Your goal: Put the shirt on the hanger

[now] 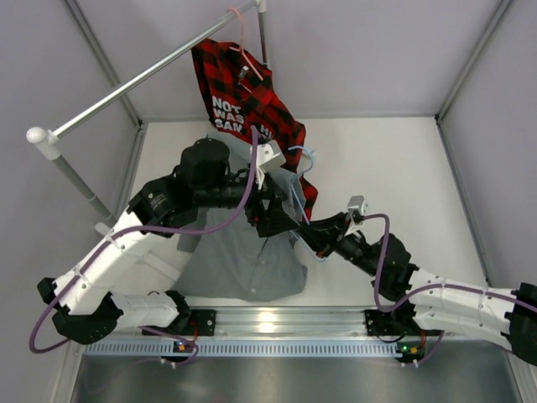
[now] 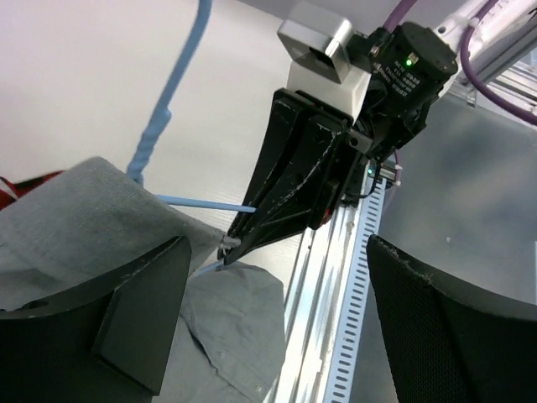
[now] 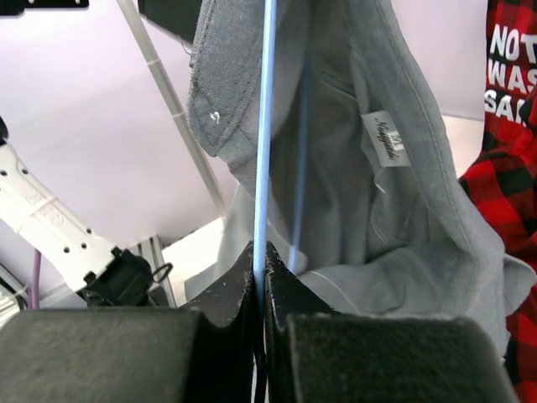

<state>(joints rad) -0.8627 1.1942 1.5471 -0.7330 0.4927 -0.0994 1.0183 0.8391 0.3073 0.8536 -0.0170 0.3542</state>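
Observation:
My left gripper pinches the grey shirt's collar end [image 1: 289, 191] [image 2: 190, 228] beside the hanger's hook next, which leaves the shirt's other side free to go over the hanger.
The grey shirt [image 1: 247, 260] lies on the table, its collar end lifted at the grippers. The light-blue hanger [image 1: 300, 172] stands tilted above it, hook uppermost. My right gripper [image 1: 305, 232] is shut on the hanger's thin blue bar [image 3: 265, 126], and the shirt [image 3: 394, 218] with its neck label hangs right behind the bar. My left gripper [image 1: 273, 214] is open with its jaws wide apart [image 2: 277, 277]. Grey shirt fabric [image 2: 75, 210] lies behind its left finger [image 2: 109, 319]. The hanger [image 2: 168, 109] and the right gripper [image 2: 231, 243] show just ahead of it.
A red-and-black plaid shirt [image 1: 252, 101] hangs on a pink hanger [image 1: 243, 42] from the metal rail [image 1: 143, 80] at the back; it also shows in the right wrist view [image 3: 512, 168]. An aluminium rail [image 1: 277, 323] runs along the near edge. Enclosure walls stand on the sides.

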